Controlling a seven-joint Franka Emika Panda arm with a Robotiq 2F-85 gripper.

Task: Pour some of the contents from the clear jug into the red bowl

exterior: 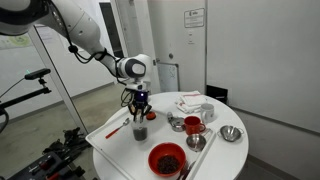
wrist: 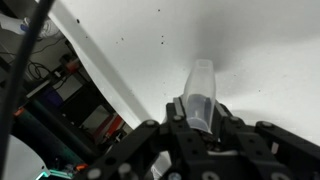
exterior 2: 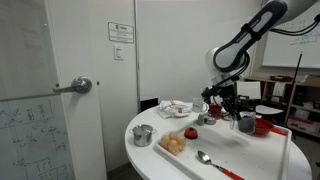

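Observation:
I need to keep holding the jug with my gripper. The jug's dark lower part is above the white tabletop, so the jug would fall if I opened now.
The clear jug (exterior: 140,129) is a small see-through cup with dark contents in its lower part, over the white tray. My gripper (exterior: 140,110) comes down on it from above. In the wrist view the gripper (wrist: 200,105) is shut on the jug (wrist: 202,80), whose clear body sticks out between the fingers over the white tabletop. The jug is off the table. The red bowl (exterior: 166,158) is wide with a dark speckled inside, and sits at the table's front edge, apart from the jug. The gripper (exterior 2: 232,110), the jug (exterior 2: 246,124) and the bowl (exterior 2: 268,126) also show in an exterior view.
A red mug (exterior: 193,126) stands mid-table. Metal bowls (exterior: 231,133) (exterior: 176,122) lie near it, and a spoon lies farther off on the white tray. Folded white towels with red stripes are at the back. A tray of yellowish food (exterior 2: 175,143) and a thin red stick (exterior: 117,127) also sit on the round white table (exterior: 120,150).

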